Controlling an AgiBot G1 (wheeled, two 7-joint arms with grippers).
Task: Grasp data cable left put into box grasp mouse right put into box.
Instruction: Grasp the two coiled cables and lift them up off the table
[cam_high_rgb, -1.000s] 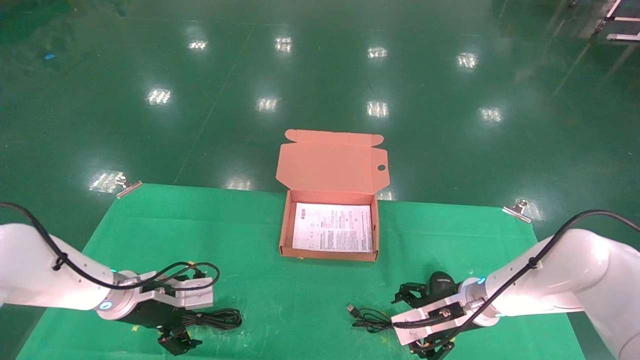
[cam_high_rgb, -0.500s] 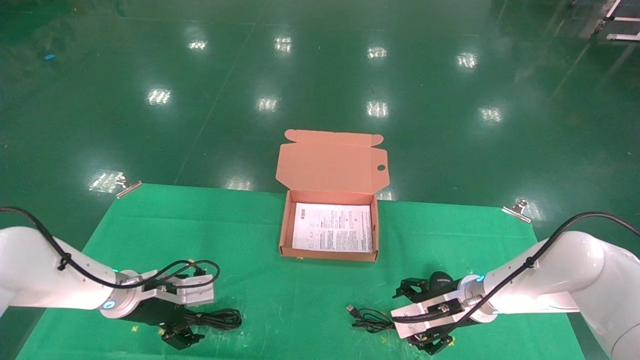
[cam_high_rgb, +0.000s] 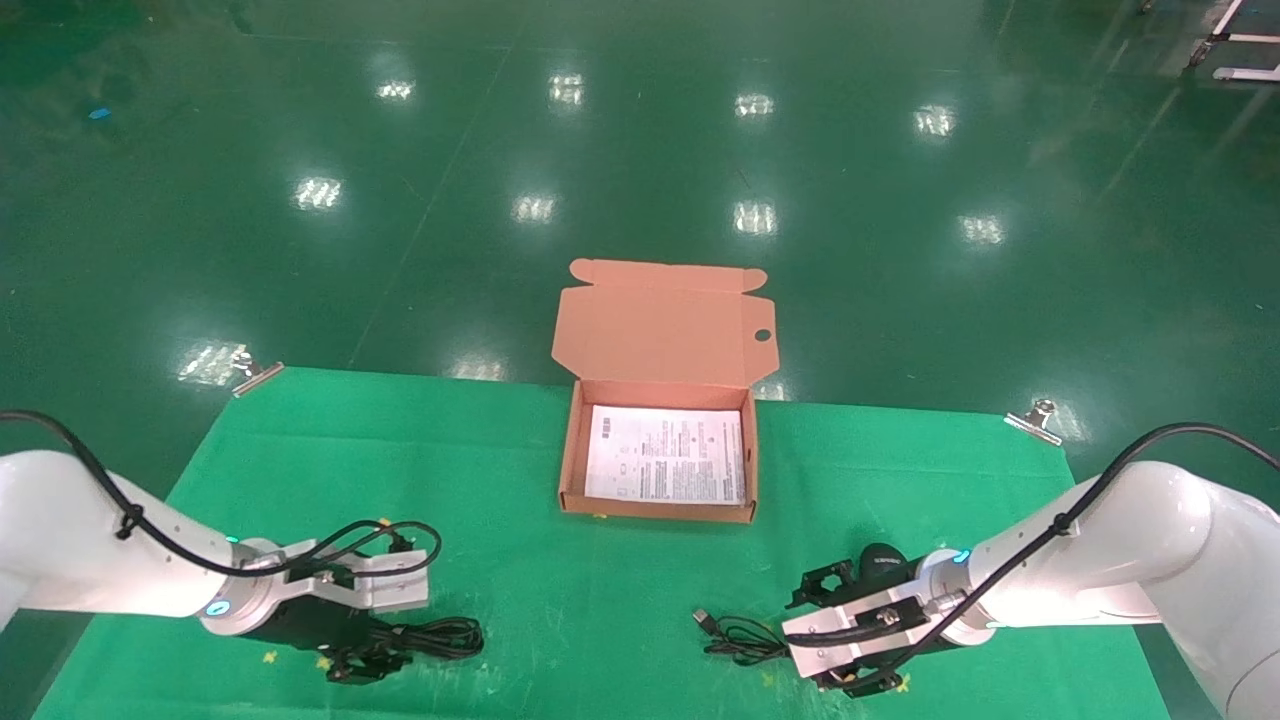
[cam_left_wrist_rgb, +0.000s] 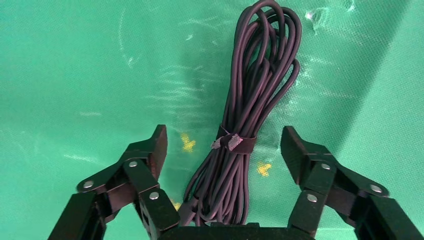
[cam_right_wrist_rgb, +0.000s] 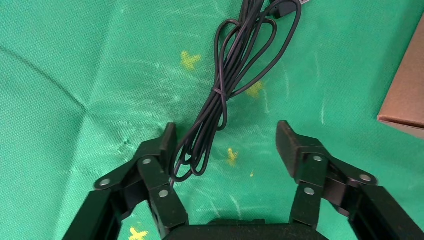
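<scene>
Loose loops are fanning out at both ends of the data cable (cam_left_wrist_rgb: 250, 100), so I should grip it next by its strapped middle (cam_left_wrist_rgb: 236, 142) with my left gripper.
The data cable (cam_left_wrist_rgb: 250, 100), a black bundle bound by a strap at its middle, lies on the green cloth at front left (cam_high_rgb: 435, 637). My left gripper (cam_left_wrist_rgb: 224, 145) is open, low over it, with one jaw on each side of the strap; it also shows in the head view (cam_high_rgb: 365, 662). The mouse (cam_high_rgb: 880, 563) sits at front right, partly hidden behind my right wrist. My right gripper (cam_high_rgb: 842, 635) is open beside it, and in its wrist view (cam_right_wrist_rgb: 227, 135) only the thin mouse cord (cam_right_wrist_rgb: 220, 95) lies by one jaw. The box (cam_high_rgb: 568, 450) stands open at mid-table.
A white printed sheet (cam_high_rgb: 668, 455) lies in the box, and its flap lid (cam_high_rgb: 660, 325) stands up at the back. A box corner (cam_right_wrist_rgb: 407, 100) shows in the right wrist view. Metal clips (cam_high_rgb: 255, 372) (cam_high_rgb: 1035, 415) hold the cloth's far corners. The cord's USB plug (cam_high_rgb: 703, 619) points left.
Both grippers have sunk lower toward the cloth, the left one over the cable bundle, the right one beside the mouse. The cable, mouse and box have not moved.
</scene>
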